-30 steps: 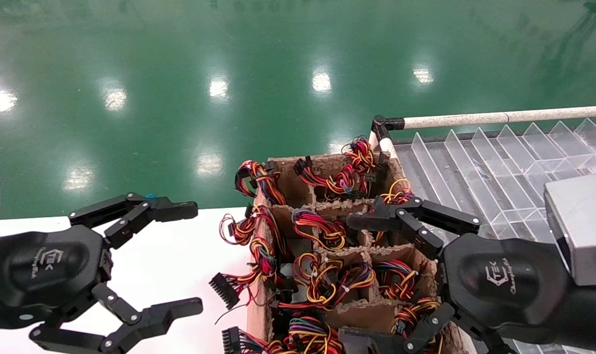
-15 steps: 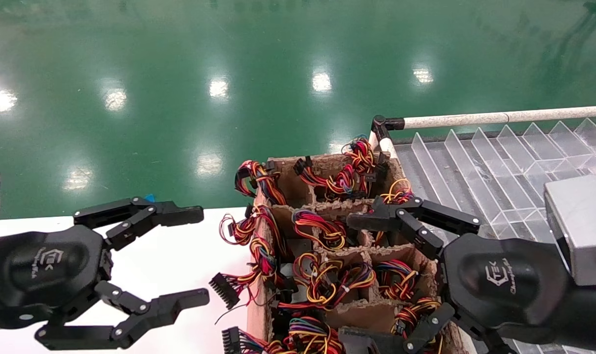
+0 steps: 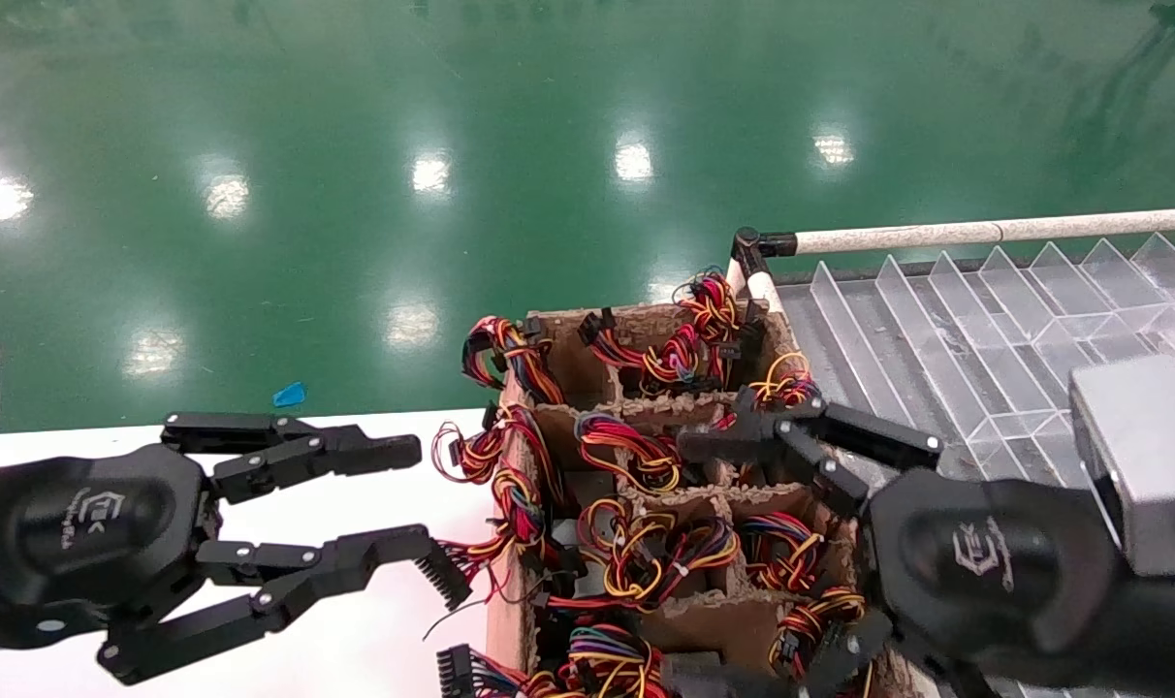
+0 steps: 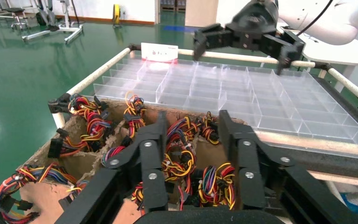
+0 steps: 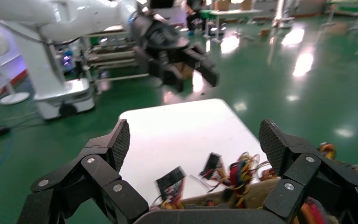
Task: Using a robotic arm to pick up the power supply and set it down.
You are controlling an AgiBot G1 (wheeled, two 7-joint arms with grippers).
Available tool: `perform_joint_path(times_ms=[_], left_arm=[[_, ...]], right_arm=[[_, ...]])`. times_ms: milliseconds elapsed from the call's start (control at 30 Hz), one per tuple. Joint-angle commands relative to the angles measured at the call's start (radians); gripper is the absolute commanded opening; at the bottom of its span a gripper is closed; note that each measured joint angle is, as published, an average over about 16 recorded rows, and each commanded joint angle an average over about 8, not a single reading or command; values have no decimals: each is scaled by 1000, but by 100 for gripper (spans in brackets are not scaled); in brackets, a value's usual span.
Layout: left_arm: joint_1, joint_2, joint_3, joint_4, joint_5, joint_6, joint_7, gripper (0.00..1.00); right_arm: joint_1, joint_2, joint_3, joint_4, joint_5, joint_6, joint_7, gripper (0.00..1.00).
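My right gripper grabs the power supply's wire bundle next, to pick the power supply up and set the power supply down.
Power supplies fill the cells of a brown cardboard crate [image 3: 568, 364]. Their red, yellow, orange and black wire bundles [image 3: 636, 553] cover them, so the grey bodies are mostly hidden. My left gripper [image 3: 423, 502] hovers over the white table just left of the crate, open and empty, its fingertips near a loose black connector [image 3: 442, 572]. In the left wrist view this gripper [image 4: 193, 133] points at the bundles [image 4: 219, 179]. My right gripper [image 3: 709, 562] hangs above the crate's right side, wide open and empty, as the right wrist view [image 5: 193, 142] also shows.
A clear plastic divider tray [image 3: 985, 330] lies right of the crate inside a white tube rail [image 3: 985, 233]. The white table [image 3: 374, 630] stretches to the left. Green floor lies beyond. Connectors and wires spill over the crate's left wall [image 3: 466, 456].
The left gripper's fingers have drawn closer together and reached right toward the crate's spilled wires. The right gripper has sunk slightly over the crate.
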Motion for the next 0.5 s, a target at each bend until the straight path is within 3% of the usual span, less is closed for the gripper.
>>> perform_joint_path(times_ms=[33,200,500], left_arm=[[0,0,0,0,0,0,0,0],[0,0,0,0,0,0,0,0],[0,0,0,0,0,0,0,0]], right_arm=[[-3,0,4,1,-1,10,-6,100],[-27,-41,-2,4,-40,84,-42,100],[7,-193,-83,-42,-166,172,-85,100]])
